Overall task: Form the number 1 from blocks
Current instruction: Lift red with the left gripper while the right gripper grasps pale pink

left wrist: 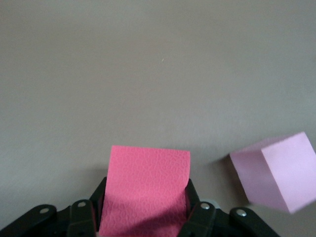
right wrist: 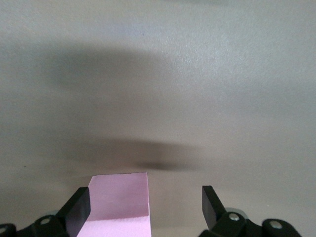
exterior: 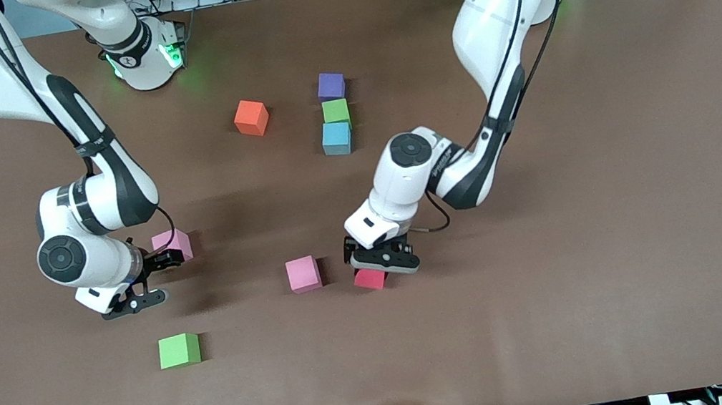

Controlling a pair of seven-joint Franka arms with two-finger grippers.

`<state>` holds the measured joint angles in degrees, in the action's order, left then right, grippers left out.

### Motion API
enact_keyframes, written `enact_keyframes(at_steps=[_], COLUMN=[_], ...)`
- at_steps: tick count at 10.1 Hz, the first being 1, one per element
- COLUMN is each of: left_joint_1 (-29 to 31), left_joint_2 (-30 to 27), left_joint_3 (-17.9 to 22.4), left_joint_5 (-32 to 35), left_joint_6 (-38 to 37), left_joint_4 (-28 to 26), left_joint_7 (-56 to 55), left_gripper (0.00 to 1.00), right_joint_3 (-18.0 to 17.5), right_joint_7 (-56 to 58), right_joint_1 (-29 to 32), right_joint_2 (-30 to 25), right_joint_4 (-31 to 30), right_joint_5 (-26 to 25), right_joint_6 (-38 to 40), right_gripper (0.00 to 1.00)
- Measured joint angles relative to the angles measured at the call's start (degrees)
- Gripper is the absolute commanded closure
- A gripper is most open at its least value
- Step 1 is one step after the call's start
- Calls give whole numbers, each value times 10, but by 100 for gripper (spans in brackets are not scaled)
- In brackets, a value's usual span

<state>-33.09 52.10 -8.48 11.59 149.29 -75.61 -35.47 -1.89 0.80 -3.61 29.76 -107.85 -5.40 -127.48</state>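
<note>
My right gripper picks up the second pink block by its opposite sides next, to lengthen the column (exterior: 335, 114) for the number 1.
A purple block (exterior: 331, 85), a green block (exterior: 336, 111) and a blue block (exterior: 336, 138) form a short column mid-table. The orange block (exterior: 251, 118) lies beside it, toward the right arm's end. My left gripper (exterior: 382, 264) (left wrist: 145, 202) is shut on the red block (exterior: 371, 278) (left wrist: 148, 182), low at the table. Beside it lies a pink block (exterior: 303, 274) (left wrist: 276, 170). My right gripper (exterior: 159, 278) (right wrist: 145, 206) is open above the second pink block (exterior: 172, 245) (right wrist: 118, 202). A second green block (exterior: 179, 350) lies nearest the front camera.
The brown table (exterior: 590, 231) is bare at the left arm's end and along its front edge. The right arm's base (exterior: 146, 55) stands at the table's back edge.
</note>
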Motion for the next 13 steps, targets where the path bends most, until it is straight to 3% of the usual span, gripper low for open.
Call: enact_keyframes(at_steps=[2,4,8,13], left_joint_1=[-5,-5,-16,-37], left_joint_2=[-48,-78,-84,-84], left_joint_3=[-2,-4,-20,-34], left_joint_5=[0,0,-4,-133], left_joint_6=[-82,-86,-86,-86], left_joint_4=[-34,-78,-91,-98], left_joint_7=[-14,-67,-205,-228], left_gripper=[100,100,100,100], right_joint_3=[-3,-5,-8,-10], right_joint_7=[14,39,50,72], right_joint_1=[4,5,5,6], right_joint_2=[4,3,2,2], right_joint_4=[-6,-6,-5,-12], right_joint_5=[22,43,46,75], right_joint_6=[0,0,1,6], right_gripper=[0,0,0,0])
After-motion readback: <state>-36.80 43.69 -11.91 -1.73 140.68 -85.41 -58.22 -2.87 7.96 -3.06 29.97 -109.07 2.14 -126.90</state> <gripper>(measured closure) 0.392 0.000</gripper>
